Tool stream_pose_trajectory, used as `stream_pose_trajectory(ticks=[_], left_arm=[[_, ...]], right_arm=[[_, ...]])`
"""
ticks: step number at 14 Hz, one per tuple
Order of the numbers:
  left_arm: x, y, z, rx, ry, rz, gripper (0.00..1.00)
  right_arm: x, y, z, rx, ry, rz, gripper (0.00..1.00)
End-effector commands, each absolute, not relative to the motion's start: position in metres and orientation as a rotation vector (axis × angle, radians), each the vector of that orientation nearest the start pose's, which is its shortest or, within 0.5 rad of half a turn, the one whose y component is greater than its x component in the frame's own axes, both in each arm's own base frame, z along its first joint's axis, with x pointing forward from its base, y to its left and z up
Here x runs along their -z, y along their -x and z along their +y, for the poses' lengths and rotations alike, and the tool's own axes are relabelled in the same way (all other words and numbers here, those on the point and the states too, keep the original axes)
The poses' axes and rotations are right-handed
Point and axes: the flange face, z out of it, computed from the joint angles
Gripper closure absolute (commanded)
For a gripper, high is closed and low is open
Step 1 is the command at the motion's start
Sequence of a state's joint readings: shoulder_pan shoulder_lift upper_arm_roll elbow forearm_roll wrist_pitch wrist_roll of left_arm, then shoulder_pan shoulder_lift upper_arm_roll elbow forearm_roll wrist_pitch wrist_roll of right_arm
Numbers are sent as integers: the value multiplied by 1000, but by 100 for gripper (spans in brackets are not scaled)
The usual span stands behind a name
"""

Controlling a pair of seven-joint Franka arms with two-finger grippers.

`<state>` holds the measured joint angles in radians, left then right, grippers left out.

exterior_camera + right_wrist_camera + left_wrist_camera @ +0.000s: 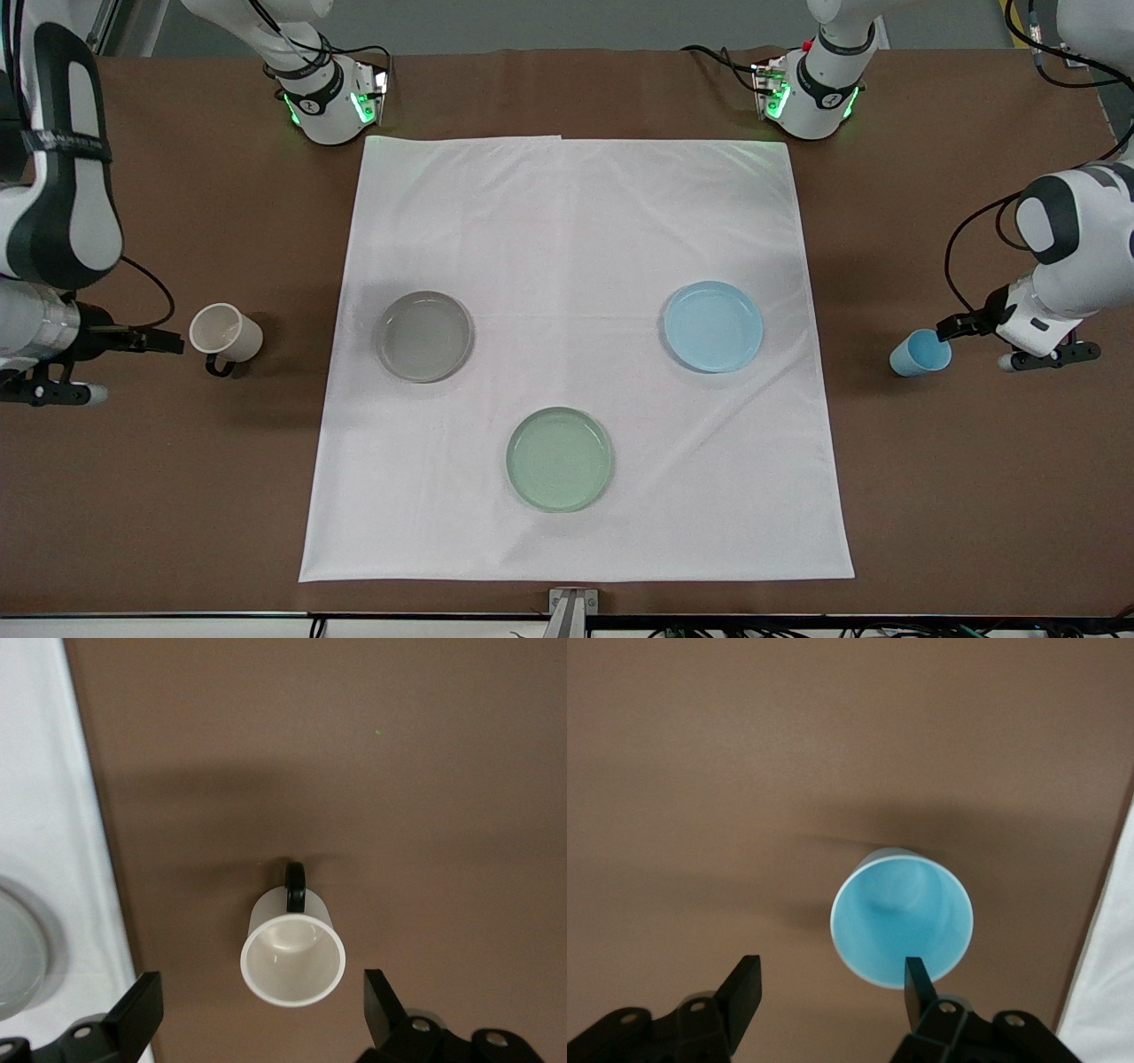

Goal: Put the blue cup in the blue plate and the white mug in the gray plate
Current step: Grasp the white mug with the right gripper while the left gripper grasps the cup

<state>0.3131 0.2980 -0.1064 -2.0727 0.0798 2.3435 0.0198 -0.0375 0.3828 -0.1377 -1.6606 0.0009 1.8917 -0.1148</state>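
Observation:
I will set the white mug in the gray plate (423,336), so next my right gripper will grab the mug by its dark handle (219,368).
The blue cup (920,353) stands upright on the brown table at the left arm's end, off the cloth, its mouth facing up. In the left wrist view the cup (902,917) is just ahead of the open left gripper (831,973), with one finger (919,981) at its rim. The white mug (227,333) stands upright at the right arm's end, with its dark handle toward the front camera. My right gripper (165,340) is open and empty just short of the mug (292,958). The blue plate (713,326) and the gray plate (423,336) lie empty on the cloth.
A white cloth (576,204) covers the middle of the table. A pale green plate (560,459) lies on it nearer to the front camera than the other two plates. Both arm bases stand at the table's back edge.

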Motion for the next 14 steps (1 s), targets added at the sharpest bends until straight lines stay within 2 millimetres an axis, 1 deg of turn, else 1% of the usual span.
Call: stream_pose_trajectory(ticks=[1,2,3,4,5,6,8,9,10,11,12,13,14], left_arm=[[-264,-576,126,-9,3110,-192,35],[-256,-576,128,-6,3112,-201,41],[-254,-576,128,-8,3113,-201,47],[-253,-576,127,-10,3113,-208,57],[-251,-576,127,-15,3114,-208,72],[-247,-575,126,-26,3116,-213,84],[-246,-575,122,-30,3118,-209,96],[-249,-576,117,-34,3120,-202,99],[-255,-578,106,-40,3123,-196,100],[-265,-578,91,-60,3127,-202,100],[-277,-579,72,-84,3130,-230,100],[-291,-579,44,-97,3135,-247,100],[-300,-578,20,-120,3135,-264,100]], right_arm=[[-329,-627,-109,-194,3147,74,0],[-316,-623,-114,-158,3152,83,0],[-302,-619,-115,-135,3157,69,0],[-292,-619,-117,-126,3160,66,0],[-283,-619,-118,-131,3161,68,0],[-278,-619,-122,-131,3160,79,0],[-268,-616,-123,-96,3166,81,0],[-261,-613,-124,-86,3168,81,0],[-254,-611,-126,-75,3171,86,0],[-248,-608,-127,-80,3171,89,1],[-242,-605,-126,-91,3169,89,6],[-240,-602,-126,-103,3167,90,13],[-240,-603,-125,-103,3166,89,19]])
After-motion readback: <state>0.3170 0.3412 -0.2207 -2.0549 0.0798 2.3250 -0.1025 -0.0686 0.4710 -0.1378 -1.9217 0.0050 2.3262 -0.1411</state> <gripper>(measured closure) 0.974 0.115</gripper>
